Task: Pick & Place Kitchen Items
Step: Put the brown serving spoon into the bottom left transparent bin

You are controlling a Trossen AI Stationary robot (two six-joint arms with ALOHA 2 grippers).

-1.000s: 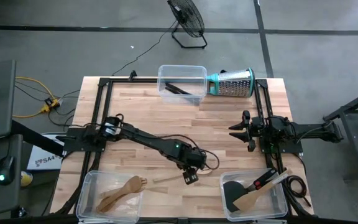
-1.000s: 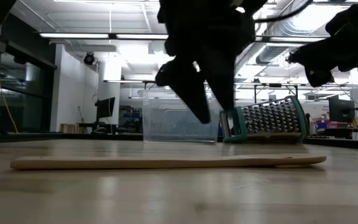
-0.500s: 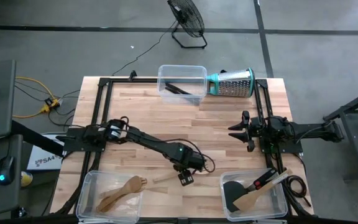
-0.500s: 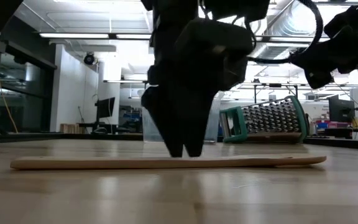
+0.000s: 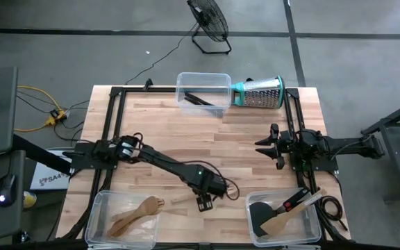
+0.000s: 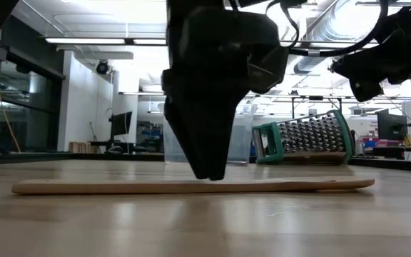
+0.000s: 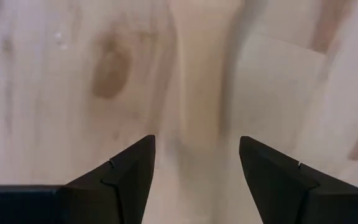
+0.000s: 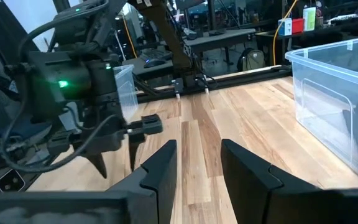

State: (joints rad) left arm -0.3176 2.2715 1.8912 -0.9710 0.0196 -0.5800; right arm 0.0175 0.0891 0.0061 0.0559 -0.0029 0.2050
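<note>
The last wooden utensil needs to go off the table into a bin, so my left gripper should grab it by its handle (image 7: 199, 118) next.
A pale wooden utensil (image 6: 191, 186) lies flat on the table, near its front edge between the two near bins; it also shows in the high view (image 5: 183, 200). My left gripper (image 5: 203, 203) points down over it and is open. Its two fingers stand on either side of the utensil's handle (image 7: 201, 93), with a gap on both sides in the left wrist view. In the low view the fingertips (image 6: 209, 173) reach down to the utensil's top. My right gripper (image 5: 264, 146) waits at the table's right side, level and open with nothing between its fingers (image 8: 197, 146).
A clear bin (image 5: 126, 223) at the near left holds wooden spoons. At the near right another (image 5: 311, 229) holds a black spatula and a wooden one. A far bin (image 5: 222, 78) holds thin black tools, and a steel grater (image 5: 261, 92) lies beside it. A black frame (image 5: 113, 132) edges the table.
My left gripper has come down over the wooden utensil and moved a little toward the table's left and near edges, rolling about its own axis so that its fingers now line up in the low view. The utensil has stayed where it was.
</note>
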